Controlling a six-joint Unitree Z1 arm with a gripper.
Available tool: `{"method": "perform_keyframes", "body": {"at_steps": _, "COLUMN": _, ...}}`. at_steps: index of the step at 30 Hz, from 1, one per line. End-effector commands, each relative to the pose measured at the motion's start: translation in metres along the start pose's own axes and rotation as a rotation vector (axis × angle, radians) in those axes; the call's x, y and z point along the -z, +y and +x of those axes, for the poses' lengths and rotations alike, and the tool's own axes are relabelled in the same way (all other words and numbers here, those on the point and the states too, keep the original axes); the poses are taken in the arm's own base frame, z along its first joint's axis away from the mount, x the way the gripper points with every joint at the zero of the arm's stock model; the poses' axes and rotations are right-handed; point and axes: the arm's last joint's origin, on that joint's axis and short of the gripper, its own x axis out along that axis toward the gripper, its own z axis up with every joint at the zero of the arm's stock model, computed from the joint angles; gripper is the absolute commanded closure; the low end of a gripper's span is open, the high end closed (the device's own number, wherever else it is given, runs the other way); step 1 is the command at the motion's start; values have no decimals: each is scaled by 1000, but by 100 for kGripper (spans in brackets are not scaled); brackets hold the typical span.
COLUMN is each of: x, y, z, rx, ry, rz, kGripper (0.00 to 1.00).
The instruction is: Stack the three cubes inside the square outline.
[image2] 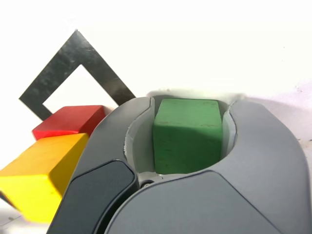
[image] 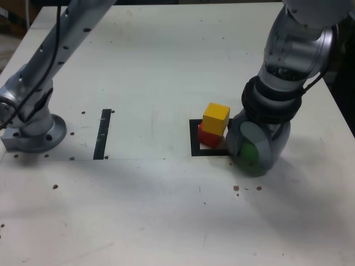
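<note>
The green cube is low beside the stack and short of the yellow cube's top, so it would miss the stack if my gripper opened now. I should raise it about 8 cm and move it about 9 cm across, over the yellow cube, before letting go.
In the exterior view a yellow cube rests on a red cube, and both stand in the square outline. Just to their right in that view, my gripper is raised above the table with the green cube showing between its grey jaws. The wrist view shows the green cube held between the two curved jaws of the gripper, which press against its sides. Beside it are the red cube, the yellow cube and part of the square outline.
A narrow black strip lies on the white table toward the exterior view's left. The arm's grey base is bolted down at the far left. Small dark specks dot the table near the gripper.
</note>
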Motion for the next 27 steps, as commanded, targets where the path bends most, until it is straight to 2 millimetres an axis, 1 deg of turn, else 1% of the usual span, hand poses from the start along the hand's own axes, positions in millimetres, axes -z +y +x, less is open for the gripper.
{"method": "perform_keyframes", "body": {"at_steps": 1, "x": 3, "y": 1, "z": -5, "rx": -1, "ry": 4, "rz": -4, "kGripper": 88}}
{"method": "perform_keyframes", "body": {"at_steps": 4, "x": 6, "y": 1, "z": -11, "rx": 0, "ry": 11, "rz": -4, "kGripper": 89}}
{"method": "perform_keyframes", "body": {"at_steps": 7, "x": 10, "y": -1, "z": -25, "rx": -14, "ry": -4, "rz": -6, "kGripper": 89}}
{"method": "perform_keyframes", "body": {"at_steps": 9, "x": 17, "y": -3, "z": -42, "rx": -35, "ry": -27, "rz": -6, "kGripper": 89}}
{"method": "perform_keyframes", "body": {"at_steps": 11, "x": 29, "y": -8, "z": -64, "rx": -64, "ry": -57, "rz": -5, "kGripper": 89}}
{"method": "perform_keyframes", "body": {"at_steps": 14, "x": 52, "y": -17, "z": -100, "rx": -110, "ry": -97, "rz": -10, "kGripper": 89}}
{"method": "perform_keyframes", "body": {"at_steps": 17, "x": 77, "y": -25, "z": -124, "rx": -138, "ry": -111, "rz": -22, "kGripper": 89}}
{"method": "perform_keyframes", "body": {"at_steps": 19, "x": 88, "y": -27, "z": -130, "rx": -144, "ry": -105, "rz": -28, "kGripper": 89}}
{"method": "perform_keyframes", "body": {"at_steps": 21, "x": 95, "y": -28, "z": -131, "rx": -147, "ry": -94, "rz": -32, "kGripper": 89}}
{"method": "perform_keyframes", "body": {"at_steps": 27, "x": 97, "y": -24, "z": -119, "rx": -128, "ry": -47, "rz": -40, "kGripper": 89}}
